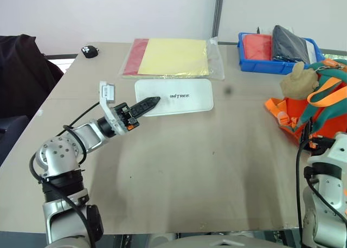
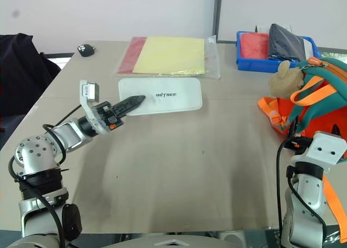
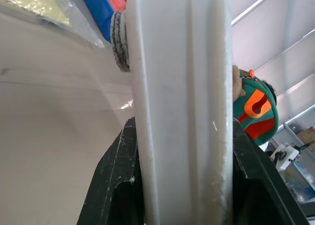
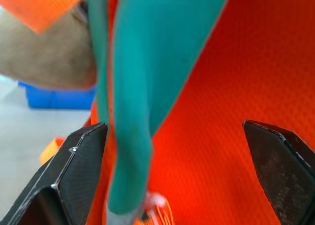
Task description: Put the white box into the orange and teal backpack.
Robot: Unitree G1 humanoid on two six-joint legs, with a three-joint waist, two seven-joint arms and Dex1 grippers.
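Observation:
My right gripper grabs the backpack by its teal front strap (image 1: pixel 312 113) next, to bring the backpack over for loading the white box (image 1: pixel 179 96).
The white box (image 1: pixel 179 96), flat with dark lettering on top, is held up above the tan table (image 1: pixel 179 172) in front of the yellow sheet. My left gripper (image 1: pixel 152 101) reaches in level from the left and is shut on the box's left edge. In the left wrist view the box's white edge (image 3: pixel 182 87) stands between the two black fingers (image 3: pixel 115 176). The orange and teal backpack (image 2: pixel 320 96), with a tan plush toy (image 2: pixel 282 80) on it, sits at the table's right edge. My right gripper (image 4: pixel 179 131) is open right up against the backpack's orange fabric and a teal strap (image 4: pixel 133 112), holding nothing.
A yellow sheet in a clear sleeve (image 1: pixel 173 57) lies over a red one behind the box. A blue bin (image 1: pixel 271 52) with red and dark items stands at the back right. A small black object (image 1: pixel 89 51) sits at the back left corner. Dark cloth (image 1: pixel 21 69) hangs left of the table.

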